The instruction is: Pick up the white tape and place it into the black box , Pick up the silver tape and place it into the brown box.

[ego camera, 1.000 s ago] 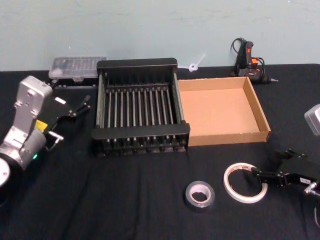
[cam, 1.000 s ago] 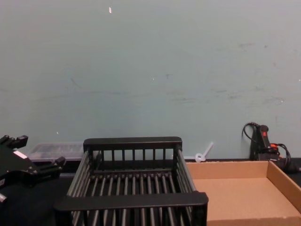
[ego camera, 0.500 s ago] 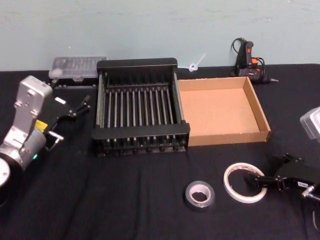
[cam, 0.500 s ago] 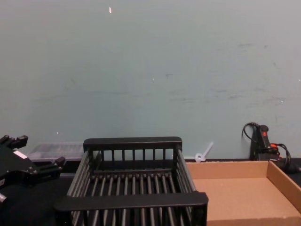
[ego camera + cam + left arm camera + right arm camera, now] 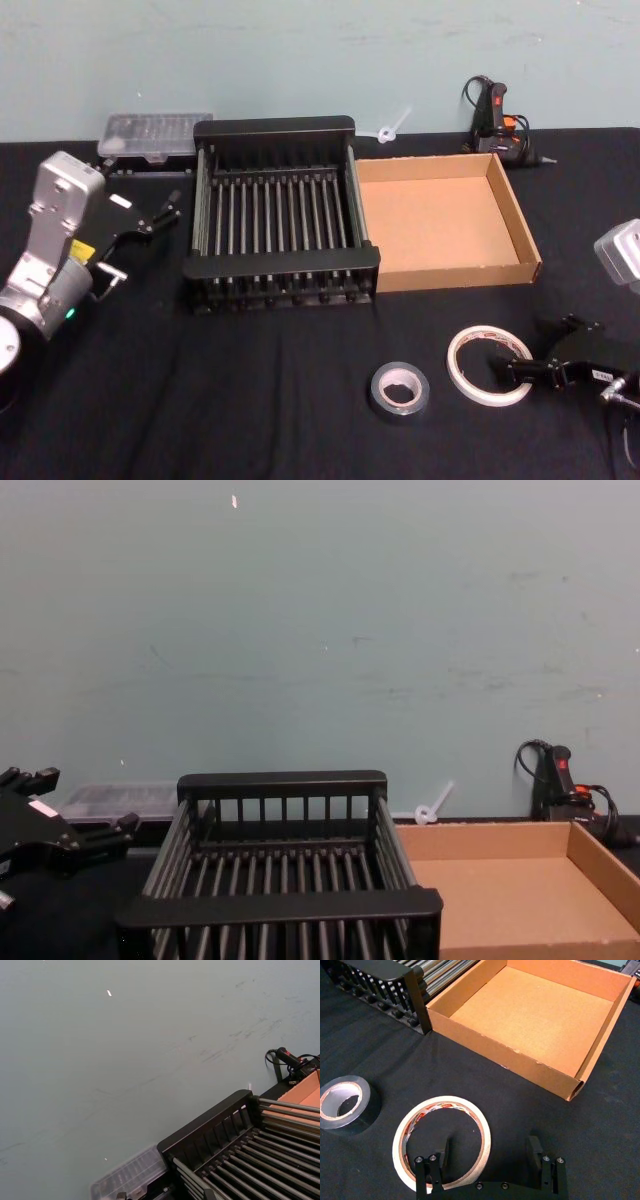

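The white tape is as wide as my open fingers around its empty hole (image 5: 443, 1141), so my right gripper next needs to grab its narrow ring side (image 5: 483, 1155).
The white tape (image 5: 462, 378) (image 5: 440, 1101) lies flat on the black table at the front right. My right gripper (image 5: 530, 348) (image 5: 490, 1149) is open and low at the tape's right side. One finger stands inside the ring's hole and the other outside it. The silver tape (image 5: 379, 393) (image 5: 365, 1110) lies flat to the left of the white one. Behind them the black box (image 5: 280, 262) (image 5: 380, 970) (image 5: 280, 905) and the brown box (image 5: 455, 272) (image 5: 495, 1055) (image 5: 520, 890) stand side by side, with nothing in them. My left gripper (image 5: 165, 212) (image 5: 90, 830) hangs open left of the black box.
A clear plastic case (image 5: 155, 135) lies behind the black box at the back left. A black and orange glue gun (image 5: 495, 120) with its cable stands at the back right, beside a small white plastic piece (image 5: 390, 128). A pale green wall closes the far side.
My right gripper has sunk and drawn a little toward the table's front, staying at the white tape's right side. Both tapes, both boxes and the left arm have not moved.
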Controlling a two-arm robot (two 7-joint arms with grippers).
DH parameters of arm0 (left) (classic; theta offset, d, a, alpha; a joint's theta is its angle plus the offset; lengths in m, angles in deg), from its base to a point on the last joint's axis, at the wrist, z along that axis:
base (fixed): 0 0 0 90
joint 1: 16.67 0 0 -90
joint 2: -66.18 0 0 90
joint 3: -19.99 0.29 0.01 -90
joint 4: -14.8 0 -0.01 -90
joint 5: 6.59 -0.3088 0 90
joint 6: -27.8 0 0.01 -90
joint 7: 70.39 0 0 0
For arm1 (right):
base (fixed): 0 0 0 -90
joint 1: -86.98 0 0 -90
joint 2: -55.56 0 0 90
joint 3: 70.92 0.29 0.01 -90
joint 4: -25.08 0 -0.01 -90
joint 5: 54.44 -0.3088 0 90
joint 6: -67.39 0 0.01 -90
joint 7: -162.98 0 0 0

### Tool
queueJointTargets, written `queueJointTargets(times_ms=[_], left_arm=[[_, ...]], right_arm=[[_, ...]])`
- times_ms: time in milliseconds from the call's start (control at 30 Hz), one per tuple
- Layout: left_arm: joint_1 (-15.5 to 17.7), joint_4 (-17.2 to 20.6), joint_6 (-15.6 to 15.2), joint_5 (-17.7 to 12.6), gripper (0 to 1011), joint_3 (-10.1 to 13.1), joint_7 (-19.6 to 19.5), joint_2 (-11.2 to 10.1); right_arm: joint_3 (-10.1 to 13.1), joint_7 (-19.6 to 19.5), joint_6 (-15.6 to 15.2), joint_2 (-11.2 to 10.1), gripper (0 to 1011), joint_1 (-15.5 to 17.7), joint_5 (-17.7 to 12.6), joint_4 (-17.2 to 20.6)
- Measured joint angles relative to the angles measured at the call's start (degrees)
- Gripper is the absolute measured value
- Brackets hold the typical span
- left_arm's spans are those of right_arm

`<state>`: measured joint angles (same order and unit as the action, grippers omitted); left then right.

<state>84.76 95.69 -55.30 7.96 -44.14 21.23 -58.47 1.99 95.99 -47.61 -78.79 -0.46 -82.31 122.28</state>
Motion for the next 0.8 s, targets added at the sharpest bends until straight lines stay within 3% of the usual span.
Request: queueJointTargets(times_ms=[800], left_arm=[[0.0, 0.0, 0.0, 0.0, 1001, 0.0, 0.0, 0.0]], right_arm=[[-0.7, 0.2, -0.5, 0.0, 1000, -0.4, 1.2, -0.2]])
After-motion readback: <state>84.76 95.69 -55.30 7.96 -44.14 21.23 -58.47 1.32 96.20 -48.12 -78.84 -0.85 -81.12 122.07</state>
